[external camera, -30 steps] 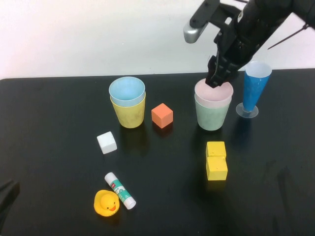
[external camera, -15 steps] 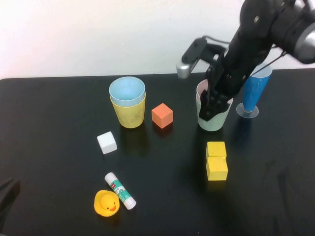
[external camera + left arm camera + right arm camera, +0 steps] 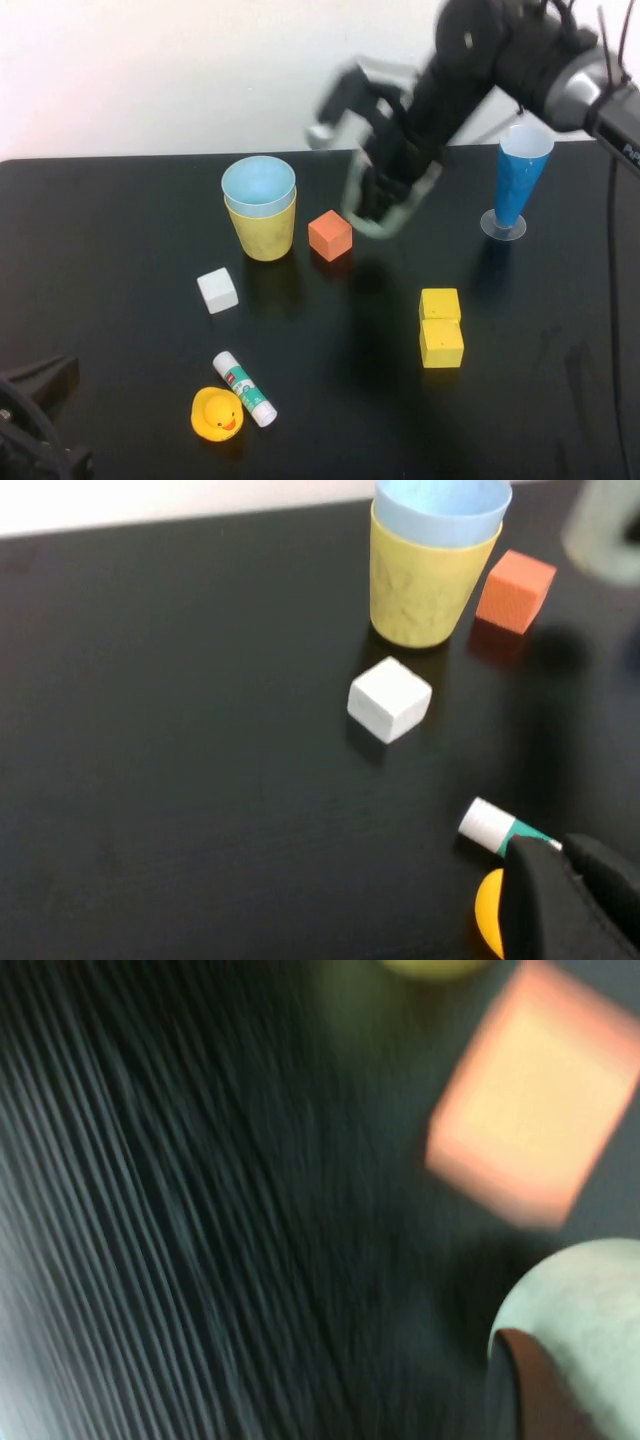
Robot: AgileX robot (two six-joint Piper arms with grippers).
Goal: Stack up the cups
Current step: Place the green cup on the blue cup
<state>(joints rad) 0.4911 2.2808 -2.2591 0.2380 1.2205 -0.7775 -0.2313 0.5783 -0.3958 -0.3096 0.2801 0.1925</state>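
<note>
The pale green cup hangs short of the light blue cup in the high view, so my right gripper needs to raise it about 4 cm and move it about 10 cm across, over the light blue cup, before letting go.
The light blue cup (image 3: 258, 185) sits nested in the yellow cup (image 3: 262, 231) at the table's left-centre; both also show in the left wrist view, blue (image 3: 440, 502) in yellow (image 3: 420, 590). My right gripper (image 3: 385, 192) is shut on the pale green cup (image 3: 393, 214) and holds it off the table, tilted, between the orange block and the blue cone. The green cup's wall shows in the right wrist view (image 3: 590, 1305). The pink cup is hidden behind the gripper. My left gripper (image 3: 562, 852) is shut and empty, high at the front left, left of the duck and glue stick.
An orange block (image 3: 329, 235) lies just right of the yellow cup. A white block (image 3: 217, 290), a glue stick (image 3: 244, 388) and a yellow duck (image 3: 216, 414) lie front left. Two yellow blocks (image 3: 440, 327) lie front right, one behind the other. A tall blue cone (image 3: 520, 178) stands at the back right.
My right gripper closed on the green cup with the pink one inside, lifted it off the table and carried it left toward the orange block. The left arm has shifted slightly.
</note>
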